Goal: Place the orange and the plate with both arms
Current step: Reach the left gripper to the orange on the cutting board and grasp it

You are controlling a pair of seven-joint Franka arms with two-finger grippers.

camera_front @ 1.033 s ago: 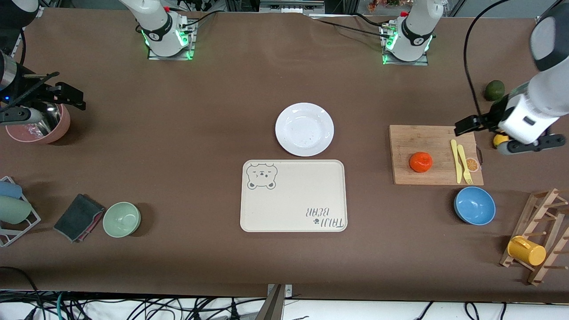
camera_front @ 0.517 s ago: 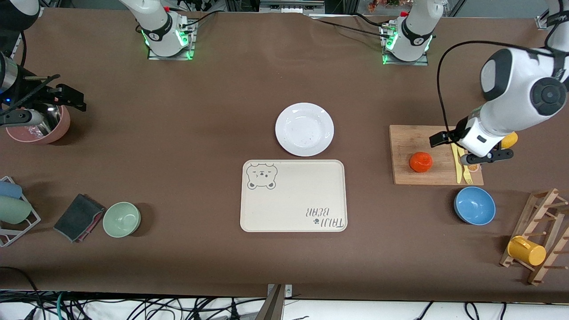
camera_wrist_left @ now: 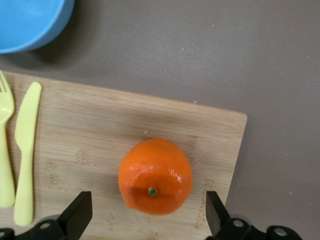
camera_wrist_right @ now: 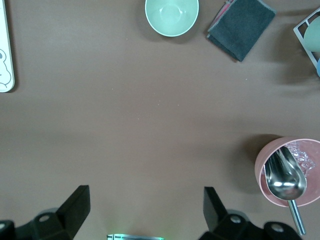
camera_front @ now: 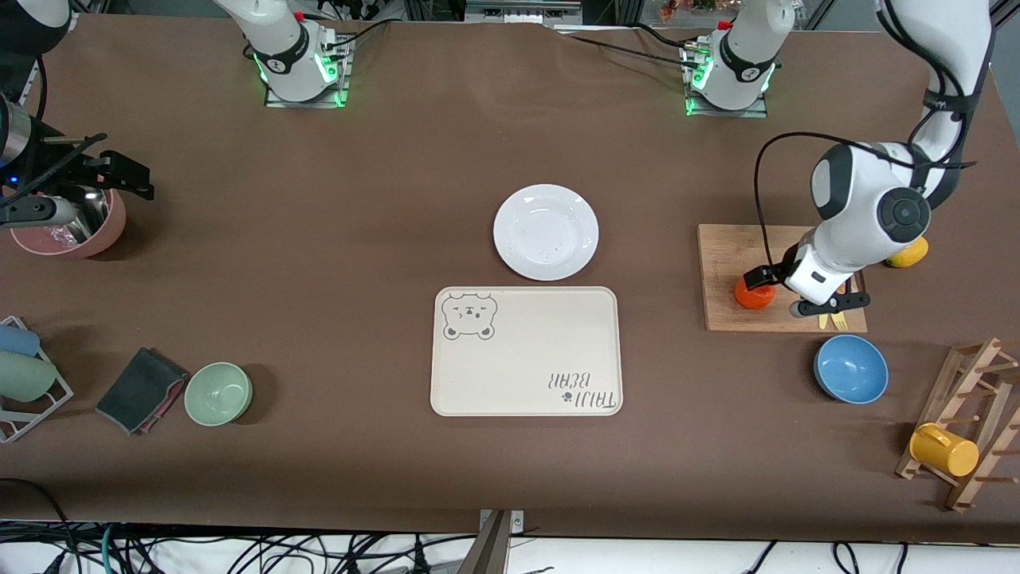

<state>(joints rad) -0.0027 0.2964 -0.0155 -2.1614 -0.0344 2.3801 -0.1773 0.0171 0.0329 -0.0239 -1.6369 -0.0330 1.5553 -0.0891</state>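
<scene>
My left gripper should go down to the orange's middle before it closes: the fingers hover above the orange, so closing now would miss it.
The orange [camera_front: 751,295] lies on a wooden cutting board [camera_front: 729,263] toward the left arm's end of the table. My left gripper [camera_front: 805,299] hangs over it, open and empty. In the left wrist view the orange [camera_wrist_left: 155,175] sits stem up between the two spread fingers of my left gripper [camera_wrist_left: 147,219], not touched. The white plate [camera_front: 546,232] lies empty at mid table, beside the cream tray and farther from the front camera. My right gripper [camera_front: 36,211] waits open at the right arm's end, next to a pink bowl; in its wrist view the right gripper [camera_wrist_right: 145,215] holds nothing.
A yellow knife [camera_wrist_left: 25,150] and fork [camera_wrist_left: 5,150] lie on the board. A blue bowl [camera_front: 850,368], a lemon [camera_front: 908,253], a bear tray [camera_front: 526,351], a pink bowl with a spoon [camera_wrist_right: 287,172], a green bowl [camera_front: 218,393], a dark cloth [camera_front: 139,389] and a mug rack [camera_front: 964,422] are around.
My left arm has swung in from the table's end and come down over the cutting board, so its open gripper now hangs over the orange. The right arm has not moved.
</scene>
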